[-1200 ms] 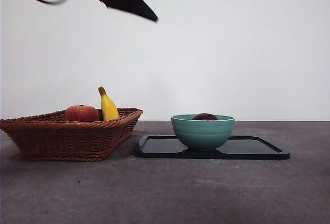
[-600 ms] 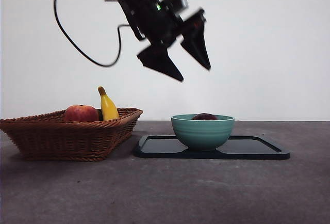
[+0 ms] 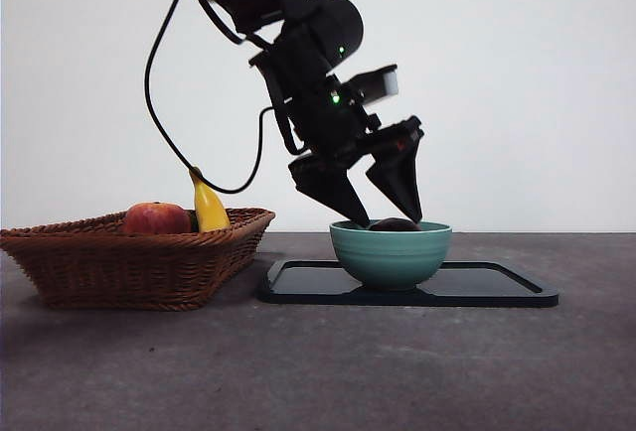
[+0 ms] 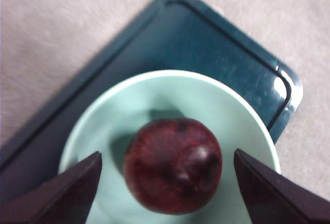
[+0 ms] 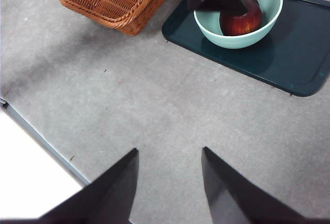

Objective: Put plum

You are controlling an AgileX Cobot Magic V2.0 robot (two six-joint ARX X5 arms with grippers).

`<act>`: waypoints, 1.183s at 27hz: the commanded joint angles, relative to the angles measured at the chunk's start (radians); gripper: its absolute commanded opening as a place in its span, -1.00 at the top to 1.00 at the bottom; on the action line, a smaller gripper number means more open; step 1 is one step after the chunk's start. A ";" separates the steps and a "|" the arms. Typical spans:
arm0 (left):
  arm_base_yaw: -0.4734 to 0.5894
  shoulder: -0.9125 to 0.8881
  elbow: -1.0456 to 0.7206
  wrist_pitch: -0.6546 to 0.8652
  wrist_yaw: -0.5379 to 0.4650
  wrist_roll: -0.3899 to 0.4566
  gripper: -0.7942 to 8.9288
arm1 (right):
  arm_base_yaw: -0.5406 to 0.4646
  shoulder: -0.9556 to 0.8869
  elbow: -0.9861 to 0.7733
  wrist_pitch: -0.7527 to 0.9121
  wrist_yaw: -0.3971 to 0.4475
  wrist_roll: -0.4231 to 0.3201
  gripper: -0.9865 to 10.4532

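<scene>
My left gripper grabs the plum around its round middle (image 3: 395,225) next, to lift it out of the teal bowl (image 3: 391,252).
The dark maroon plum (image 4: 173,164) lies in a teal bowl (image 3: 391,252) on a dark tray (image 3: 497,287); from the front only its top (image 3: 395,224) shows over the rim. My left gripper (image 3: 383,215) hangs just above the bowl, open, one jaw on each side of the plum and not touching it. In its wrist view the plum sits between the two black jaws (image 4: 167,182). My right gripper (image 5: 169,175) is open, high over the bare table, and sees the plum (image 5: 241,20) and bowl (image 5: 242,35) from afar.
A wicker basket (image 3: 134,257) left of the tray holds a red-orange apple (image 3: 157,218) and a yellow banana (image 3: 208,205). The left arm's cable (image 3: 164,113) loops above the basket. A table edge (image 5: 41,141) shows in the right wrist view.
The left arm has come down from the top of the view and rightward, from well above the basket side to just over the bowl, jaws open throughout. Plum and bowl have not moved.
</scene>
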 commanded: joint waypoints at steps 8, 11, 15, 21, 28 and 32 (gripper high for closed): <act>-0.017 0.057 0.031 0.014 -0.001 0.018 0.01 | 0.007 0.004 0.005 0.001 -0.003 -0.001 0.49; -0.021 0.059 0.031 0.015 -0.001 0.018 0.01 | 0.007 0.004 0.005 0.002 -0.003 -0.002 0.49; -0.026 0.068 0.031 0.008 -0.001 0.018 0.01 | 0.007 0.004 0.005 0.002 -0.003 -0.002 0.49; -0.039 0.070 0.031 0.006 -0.001 0.023 0.02 | 0.007 0.004 0.005 0.002 -0.002 -0.002 0.49; -0.047 0.070 0.031 -0.010 -0.027 0.040 0.27 | 0.007 0.004 0.005 0.002 -0.002 -0.005 0.49; -0.050 0.070 0.031 -0.002 -0.027 0.039 0.28 | 0.007 0.004 0.005 0.002 -0.001 -0.006 0.49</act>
